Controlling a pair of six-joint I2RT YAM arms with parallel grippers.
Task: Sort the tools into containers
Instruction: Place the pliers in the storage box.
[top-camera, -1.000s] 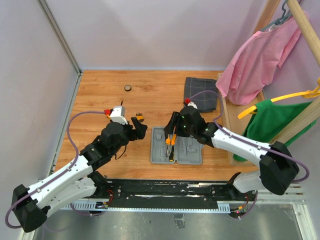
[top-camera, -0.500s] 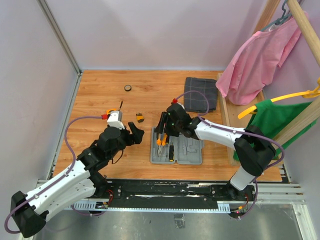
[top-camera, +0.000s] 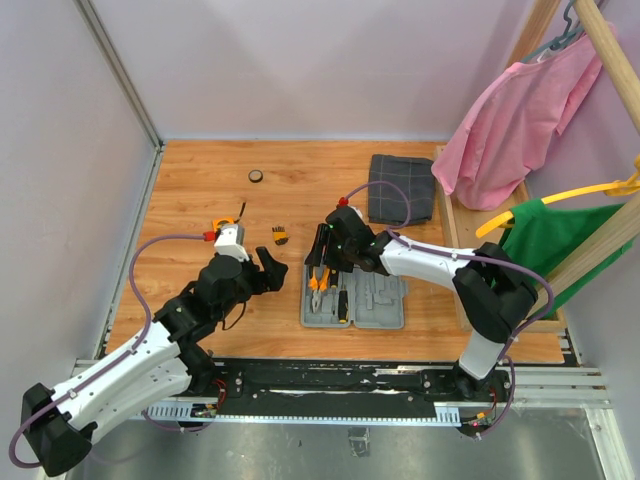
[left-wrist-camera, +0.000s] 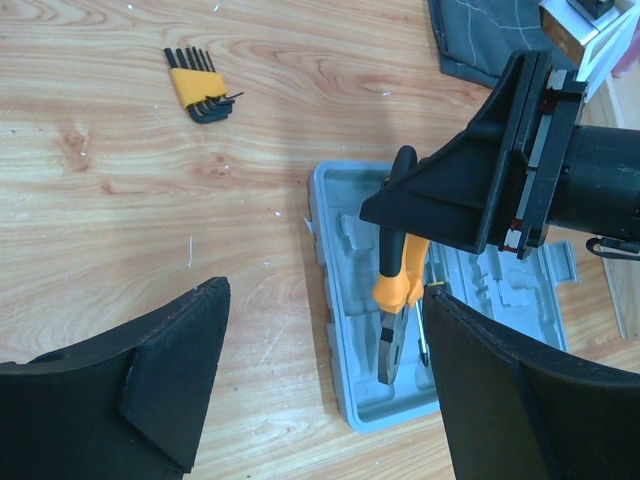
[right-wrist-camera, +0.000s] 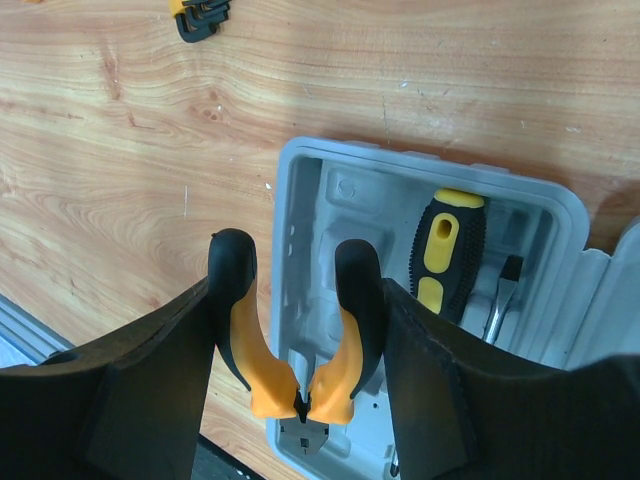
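The orange-and-black pliers are ready for release from my right gripper now: their nose hangs within the grey case's rim, so they would end inside.
The open grey case (top-camera: 375, 300) lies flat on the wooden table. My right gripper (top-camera: 322, 262) is shut on orange-and-black pliers (right-wrist-camera: 295, 345); its fingers press the outsides of both spread handles. The pliers (left-wrist-camera: 400, 290) hang nose-down over the left end of the case (right-wrist-camera: 310, 190). A yellow-and-black screwdriver (right-wrist-camera: 445, 250) lies in a moulded slot of the case (left-wrist-camera: 345, 230). My left gripper (top-camera: 268, 270) is open and holds nothing, left of the case. In the left wrist view, my left gripper (left-wrist-camera: 328, 295) frames the case's left rim.
A small orange holder of hex keys (top-camera: 280, 236) lies on the table behind my left gripper. A small round object (top-camera: 257, 176) sits near the back. A dark checked cloth (top-camera: 402, 200) is at the back right. A wooden rack with pink (top-camera: 520, 110) and green (top-camera: 550, 250) garments borders the right.
My right gripper has carried the pliers leftward, from over the case's middle to its left end. My left gripper has drawn back a little towards its base.
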